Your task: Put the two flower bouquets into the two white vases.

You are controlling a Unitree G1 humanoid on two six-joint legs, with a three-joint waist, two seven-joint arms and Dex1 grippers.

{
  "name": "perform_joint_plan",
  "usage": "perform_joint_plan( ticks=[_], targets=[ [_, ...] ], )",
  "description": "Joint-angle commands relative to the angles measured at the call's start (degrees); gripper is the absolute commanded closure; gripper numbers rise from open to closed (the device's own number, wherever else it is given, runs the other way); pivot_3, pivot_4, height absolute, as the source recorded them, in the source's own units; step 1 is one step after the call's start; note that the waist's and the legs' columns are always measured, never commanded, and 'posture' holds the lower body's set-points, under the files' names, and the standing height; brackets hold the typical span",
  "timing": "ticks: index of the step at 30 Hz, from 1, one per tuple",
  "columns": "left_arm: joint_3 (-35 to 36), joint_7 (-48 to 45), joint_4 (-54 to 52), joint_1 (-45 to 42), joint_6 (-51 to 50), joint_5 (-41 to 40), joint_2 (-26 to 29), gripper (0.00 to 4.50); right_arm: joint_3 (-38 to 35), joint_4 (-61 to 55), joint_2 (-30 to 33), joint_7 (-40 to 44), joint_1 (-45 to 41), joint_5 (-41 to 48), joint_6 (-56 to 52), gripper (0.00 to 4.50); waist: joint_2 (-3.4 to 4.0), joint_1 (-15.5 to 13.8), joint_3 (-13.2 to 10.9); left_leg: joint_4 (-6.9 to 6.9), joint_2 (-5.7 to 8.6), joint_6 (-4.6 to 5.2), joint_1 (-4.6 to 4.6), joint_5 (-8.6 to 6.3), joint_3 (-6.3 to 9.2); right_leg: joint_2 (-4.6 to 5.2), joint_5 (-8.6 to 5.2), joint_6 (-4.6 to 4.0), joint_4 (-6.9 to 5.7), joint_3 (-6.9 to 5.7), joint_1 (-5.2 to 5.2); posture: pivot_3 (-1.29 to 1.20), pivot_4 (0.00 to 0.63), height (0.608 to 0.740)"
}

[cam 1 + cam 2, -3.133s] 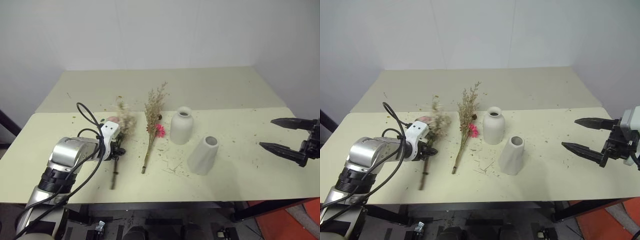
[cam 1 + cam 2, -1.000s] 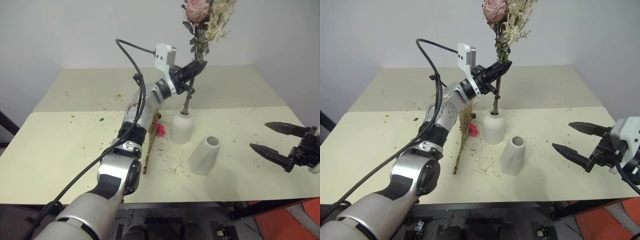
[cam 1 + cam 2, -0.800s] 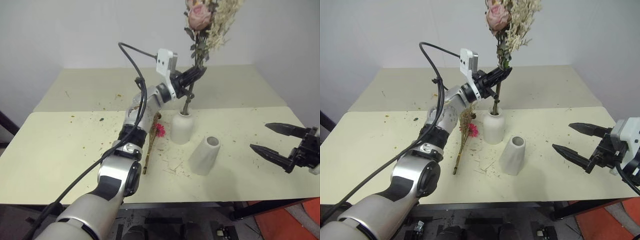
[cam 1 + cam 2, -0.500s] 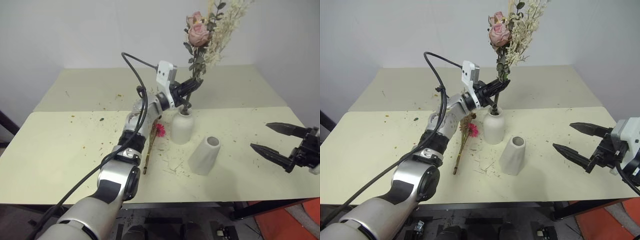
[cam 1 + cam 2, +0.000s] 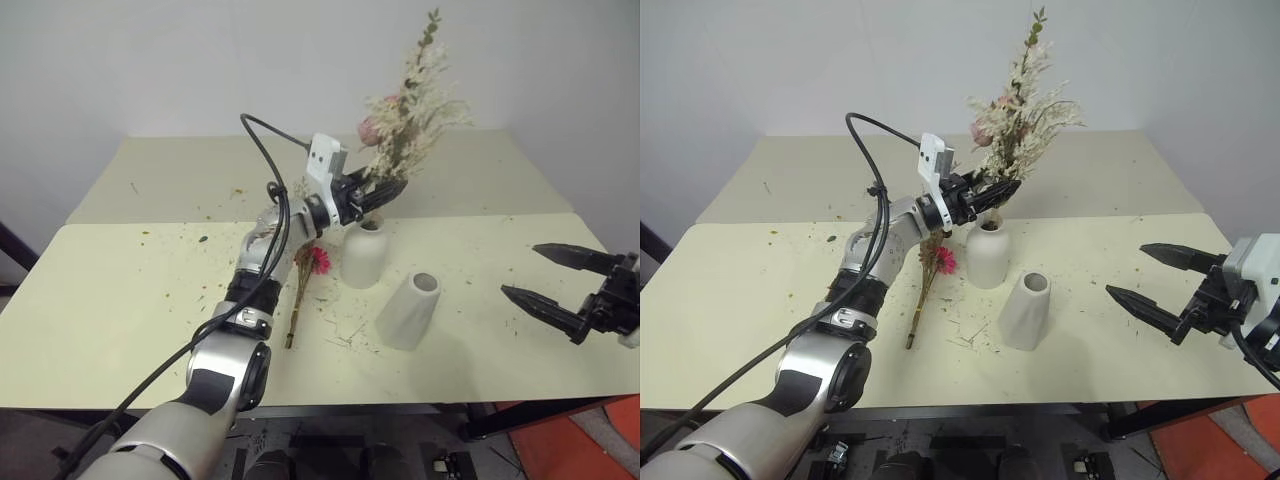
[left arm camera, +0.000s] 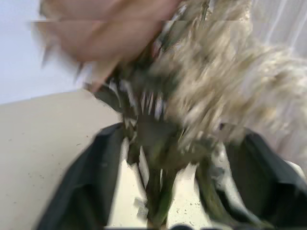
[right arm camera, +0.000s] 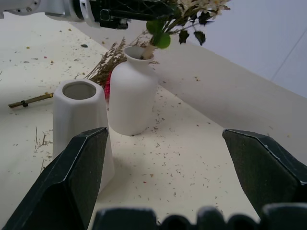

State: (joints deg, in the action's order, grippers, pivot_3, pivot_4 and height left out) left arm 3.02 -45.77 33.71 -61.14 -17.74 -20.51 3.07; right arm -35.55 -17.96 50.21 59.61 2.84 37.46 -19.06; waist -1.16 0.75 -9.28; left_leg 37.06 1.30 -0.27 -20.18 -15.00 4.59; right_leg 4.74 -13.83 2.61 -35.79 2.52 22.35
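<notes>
The empty cone vase (image 5: 410, 310) is still to be filled. My left gripper will next grab the magenta daisy bouquet by its stems below the flower head (image 5: 301, 290) to fill it.
The cream-white bouquet (image 5: 408, 118) with its pale pink rose stands upright, its stems down in the mouth of the rounded bottle vase (image 5: 363, 252). My left gripper (image 5: 388, 193) is open just above that mouth; in the left wrist view its fingers (image 6: 88, 182) stand wide on either side of the stems. The other bouquet (image 5: 303, 285), tan grasses with a magenta daisy, lies flat on the table left of the bottle vase. The cone vase (image 5: 408, 310) stands empty, nearer and to the right. My right gripper (image 5: 558, 287) hovers open at the far right, holding nothing.
Bits of dried plant litter the front table (image 5: 120, 300), thickest around the vases. A second table (image 5: 200, 170) joins it at the back, against a white wall. An orange-red object (image 5: 590, 440) sits on the floor below the front right corner.
The cream-white bouquet has sunk lower into the bottle vase. My left gripper came down with it and opened, letting go of the stems. The right arm has stayed where it was.
</notes>
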Motion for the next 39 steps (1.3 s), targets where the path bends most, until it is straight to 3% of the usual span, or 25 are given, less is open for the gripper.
perform_joint_plan(
  ticks=[1, 6, 14, 21, 31, 34, 39],
  targets=[
    [-1.0, -0.7, -10.7, 2.1, -6.6, -1.5, 3.7, 0.02, -1.2, 0.2, 0.1, 0.2, -1.1, 1.0, 1.3, 0.0, 0.03, 0.2, 0.0, -0.01, -0.01, 0.0, 0.0, 0.0, 0.0, 0.0, 0.0, 0.0, 0.0, 0.0, 0.0, 0.0, 0.15, 0.74],
    [-3.3, -0.7, -23.4, 9.0, -16.2, -0.6, 12.0, 0.02, -0.7, 0.8, 0.0, 0.6, -1.5, 0.8, 1.6, 0.0, 0.1, 0.3, 0.1, 0.0, -0.06, 0.0, 0.03, 0.0, 0.01, -0.05, 0.01, -0.01, -0.04, 0.04, 0.01, 0.0, 0.15, 0.74],
    [-8.3, 4.7, -35.3, 13.1, -42.4, -0.1, 21.7, 0.02, 1.8, 3.1, 0.7, 2.2, -4.1, 0.1, 2.2, 0.0, 0.11, -0.2, 0.1, 0.06, -0.05, 0.0, 0.01, 0.0, 0.05, -0.04, 0.0, -0.01, -0.06, -0.01, 0.0, 0.0, 0.15, 0.74],
    [-16.2, 12.4, -30.1, 8.1, -59.1, 3.9, 21.6, 0.02, 3.7, 4.3, 1.4, 3.7, -6.5, -0.4, 2.7, 0.0, 0.11, 0.0, 0.1, 0.07, -0.03, 0.01, 0.0, -0.01, 0.06, -0.04, 0.0, -0.01, -0.06, -0.02, 0.0, 0.0, 0.15, 0.74],
    [-20.7, 18.0, -20.2, 8.6, -55.2, 9.2, 18.6, 0.02, 2.7, 4.5, 2.9, 5.5, -6.9, -0.3, 2.6, 0.0, 0.12, 0.1, 0.1, 0.06, -0.04, 0.02, 0.01, -0.01, 0.04, -0.04, 0.0, -0.02, -0.06, 0.01, 0.01, 0.0, 0.15, 0.74],
    [-20.6, 17.8, -19.5, 8.5, -54.6, 9.5, 18.0, 0.6, 3.2, 4.6, 3.4, 6.3, -7.2, -0.2, 2.5, 0.0, 0.14, 0.0, 0.1, 0.06, -0.02, 0.01, 0.03, -0.01, 0.03, -0.01, 0.0, -0.01, -0.07, 0.02, -0.01, 0.0, 0.15, 0.74],
    [-19.4, 18.2, -19.7, 9.0, -54.9, 10.0, 18.0, 2.19, 3.5, 5.2, 4.4, 8.1, -7.2, 0.1, 2.0, 0.0, 0.15, 0.0, 0.1, 0.06, -0.02, 0.01, 0.03, -0.01, 0.03, -0.01, 0.0, -0.01, -0.06, 0.02, -0.02, 0.0, 0.15, 0.74]
  ],
)
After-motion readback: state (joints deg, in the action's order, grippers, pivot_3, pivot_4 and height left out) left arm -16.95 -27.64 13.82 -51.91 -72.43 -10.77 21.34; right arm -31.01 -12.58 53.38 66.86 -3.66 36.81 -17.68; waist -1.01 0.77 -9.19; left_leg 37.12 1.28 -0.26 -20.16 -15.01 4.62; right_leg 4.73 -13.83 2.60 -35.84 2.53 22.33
